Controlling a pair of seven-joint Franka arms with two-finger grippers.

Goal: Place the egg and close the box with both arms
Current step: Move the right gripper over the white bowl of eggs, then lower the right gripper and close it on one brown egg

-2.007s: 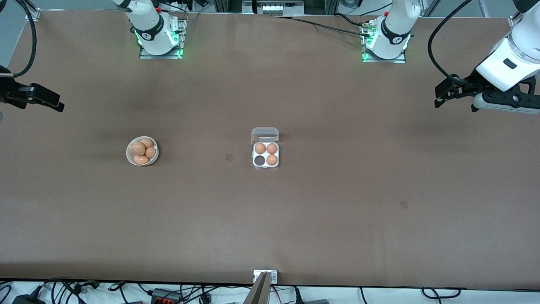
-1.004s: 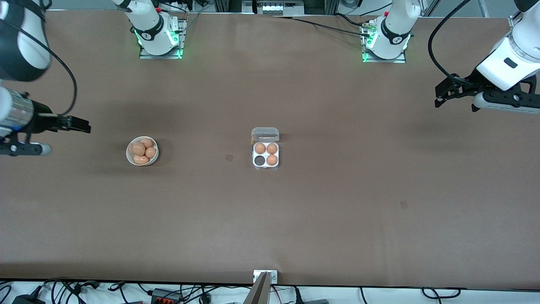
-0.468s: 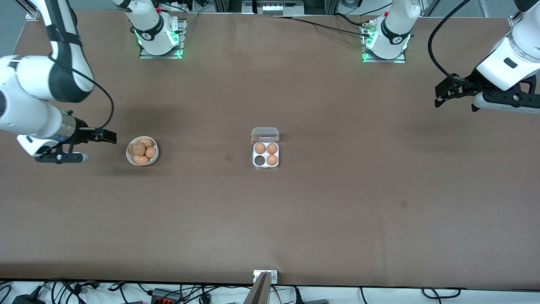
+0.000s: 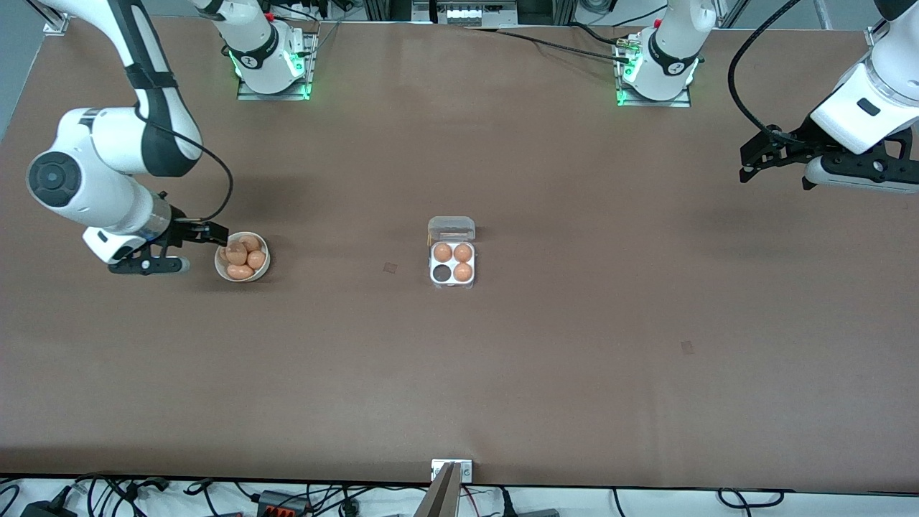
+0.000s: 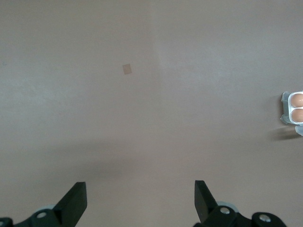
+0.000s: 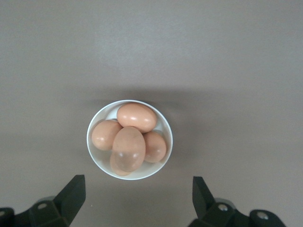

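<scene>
The right gripper grabs the top brown egg in the white bowl by the egg's narrow end next, to fill the box's empty cell.
The box [image 4: 452, 285] sits mid-table, its clear lid [image 4: 451, 228] open and standing on the side toward the robots' bases. Three brown eggs [image 4: 453, 253] fill its cells; one cell [image 4: 440, 273] is empty. A white bowl [image 4: 264, 267] holds several eggs [image 4: 240, 253]. My right gripper [image 4: 215, 235] is open and empty, over the table at the bowl's rim toward the right arm's end. The right wrist view shows the bowl [image 6: 151, 171] and eggs [image 6: 129, 147] just ahead of the open right gripper [image 6: 138, 177]. My left gripper [image 4: 750, 161] is open and empty and waits over the left arm's end.
The left wrist view shows bare brown table under the open left gripper [image 5: 140, 183], with the box [image 5: 293, 108] at the picture's edge. Small dark marks [image 4: 390, 268] lie on the table. The bowl stands toward the right arm's end from the box.
My right arm has come down toward the bowl's rim, gripper open. The left arm, the box and the bowl have not moved.
</scene>
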